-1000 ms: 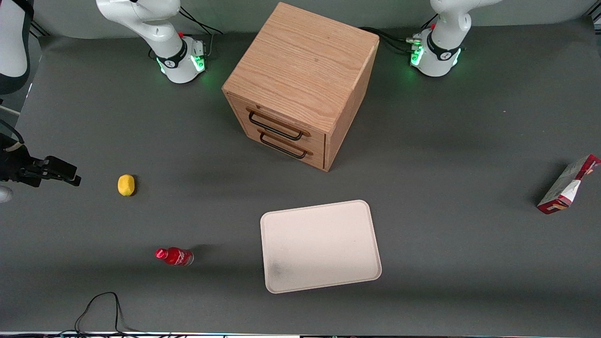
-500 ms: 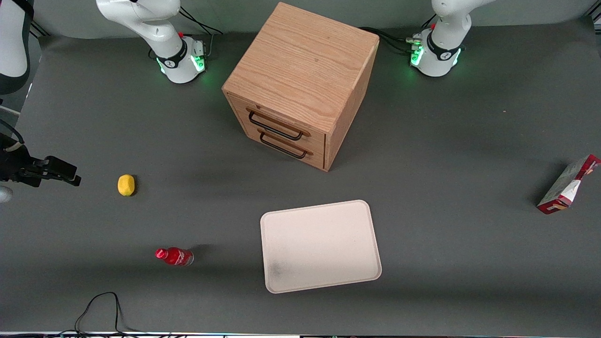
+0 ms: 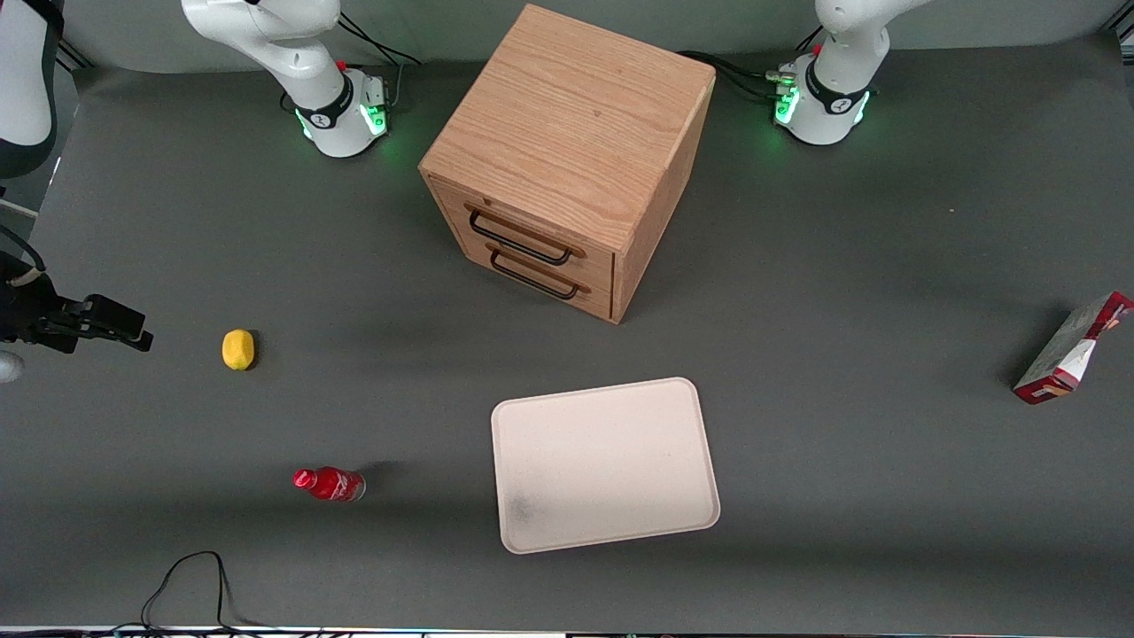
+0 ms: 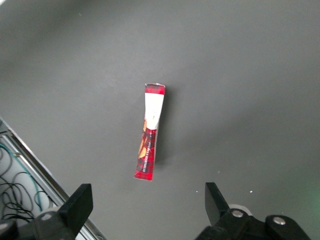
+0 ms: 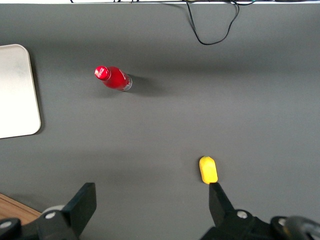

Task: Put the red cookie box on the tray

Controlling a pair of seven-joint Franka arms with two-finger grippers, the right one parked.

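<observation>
The red cookie box (image 3: 1072, 348) will go on the tray (image 3: 602, 465), so my left gripper will first grab the box by its middle, where the white panel ends.
The red cookie box (image 3: 1072, 348) rests on the dark table toward the working arm's end. From the left wrist view it (image 4: 150, 132) shows as a slim red strip with a white panel. The cream-white tray (image 3: 602, 465) lies flat in front of the cabinet, nearer the front camera, with nothing on it. Its edge also shows in the right wrist view (image 5: 17, 90). My left gripper (image 4: 147, 205) hangs well above the box, open and empty, with the box just off the gap between its fingers. It is out of the front view.
A wooden two-drawer cabinet (image 3: 567, 159) stands mid-table. A yellow lemon (image 3: 237, 349) and a small red bottle (image 3: 330, 484) lie toward the parked arm's end. The table's edge, with cables (image 4: 20, 170), runs close to the box.
</observation>
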